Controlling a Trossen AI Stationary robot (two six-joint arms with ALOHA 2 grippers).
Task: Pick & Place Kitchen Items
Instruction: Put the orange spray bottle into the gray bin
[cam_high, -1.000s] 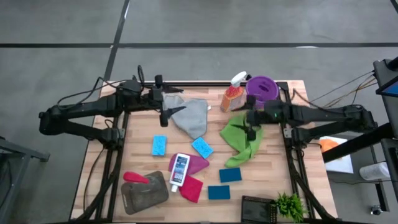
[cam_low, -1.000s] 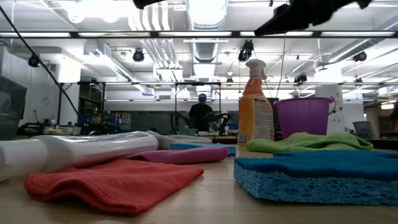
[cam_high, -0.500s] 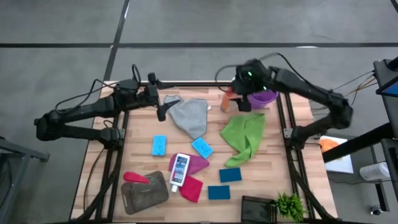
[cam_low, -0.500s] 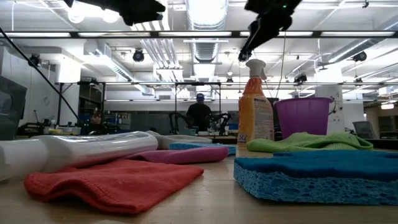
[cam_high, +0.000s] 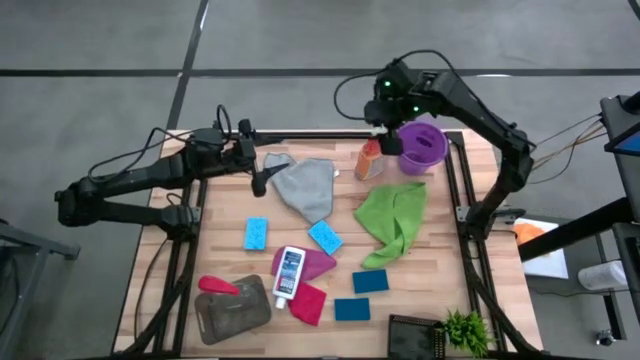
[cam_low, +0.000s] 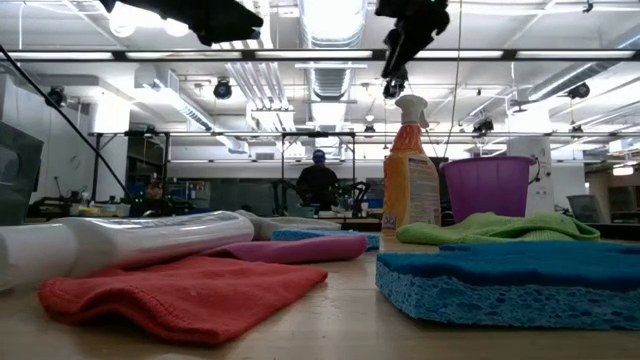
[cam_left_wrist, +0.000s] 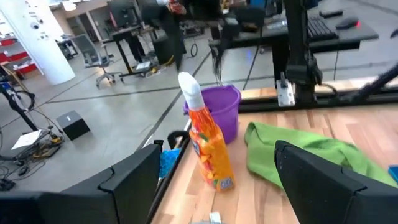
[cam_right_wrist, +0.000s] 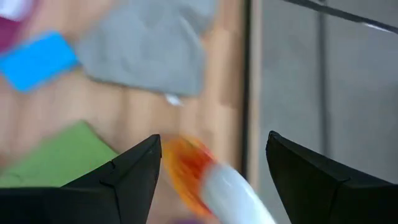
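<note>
My right gripper grabs the orange spray bottle (cam_right_wrist: 186, 165) by its white trigger head (cam_right_wrist: 227, 193) next, to pick and place it.
An orange trigger spray bottle (cam_high: 369, 160) stands upright near the table's far edge, beside a purple bucket (cam_high: 422, 146). My right gripper (cam_high: 388, 138) hangs open above the bottle's white trigger head (cam_low: 410, 105), pointing steeply down. In the right wrist view the bottle (cam_right_wrist: 200, 177) shows between the open fingers, apart from them. My left gripper (cam_high: 258, 160) is open and nearly level in the air over the far left, at the left edge of the grey cloth (cam_high: 306, 186). A green cloth (cam_high: 392, 222) lies flat right of centre.
Blue sponges (cam_high: 256, 233) (cam_high: 325, 237) (cam_high: 370, 281) (cam_high: 351, 309), a white bottle (cam_high: 289, 272) on a magenta cloth (cam_high: 318, 263), a red cloth (cam_high: 308, 301) and a grey bin with a red object lying on it fill the near half. A small plant (cam_high: 465, 330) stands at the near right corner.
My right gripper has risen from over the green cloth and swung toward the table's far edge, tipping from nearly level to steeply downward, and now hangs above the orange spray bottle. My left gripper has drawn back a little toward the left edge. No object has moved.
</note>
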